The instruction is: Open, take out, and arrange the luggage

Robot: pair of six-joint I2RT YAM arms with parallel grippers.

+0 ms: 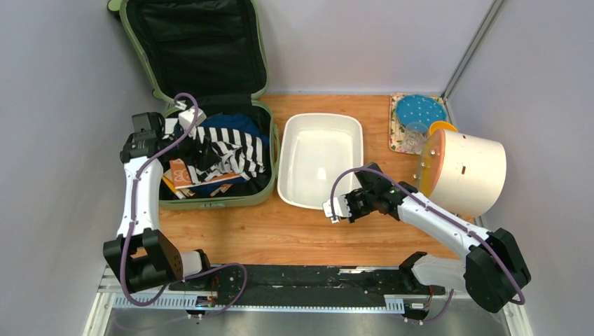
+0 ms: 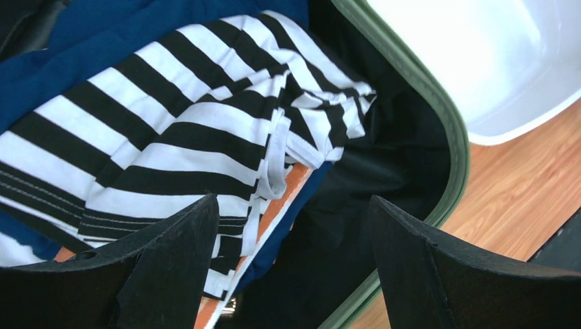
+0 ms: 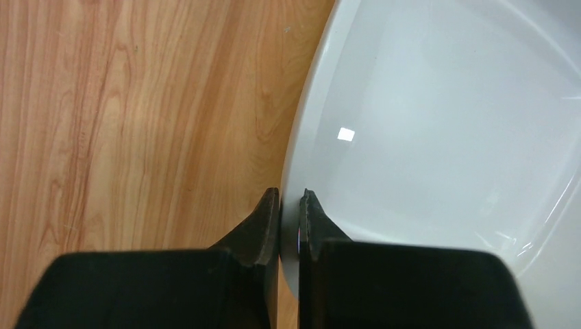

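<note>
I should take the garment out with both grippers, so I should pinch the striped garment's edge (image 2: 267,185) beside the orange packet with my left gripper. The garment's corner toward the luggage's green rim (image 2: 449,144) is left for my right gripper.
The sage-green luggage (image 1: 217,201) lies open at the table's far left, its black-lined lid (image 1: 196,49) leaning on the back wall. Inside are a black-and-white striped garment (image 1: 235,150), blue cloth and orange packets. My left gripper (image 1: 203,150) is open and empty just above the striped garment (image 2: 171,123), near the case's middle; its own view shows the gripper (image 2: 292,202) holding nothing. My right gripper (image 1: 341,208) is shut on the near rim of the white tub (image 1: 319,157). In the right wrist view the gripper (image 3: 290,193) pinches the tub's edge (image 3: 425,137).
The white tub is empty and sits right of the luggage. A cream cylinder with an orange end (image 1: 466,171) lies at the right. Behind it are a blue dotted plate (image 1: 420,110) and a clear glass (image 1: 417,134) on a floral mat. Bare wooden table (image 1: 280,231) lies in front.
</note>
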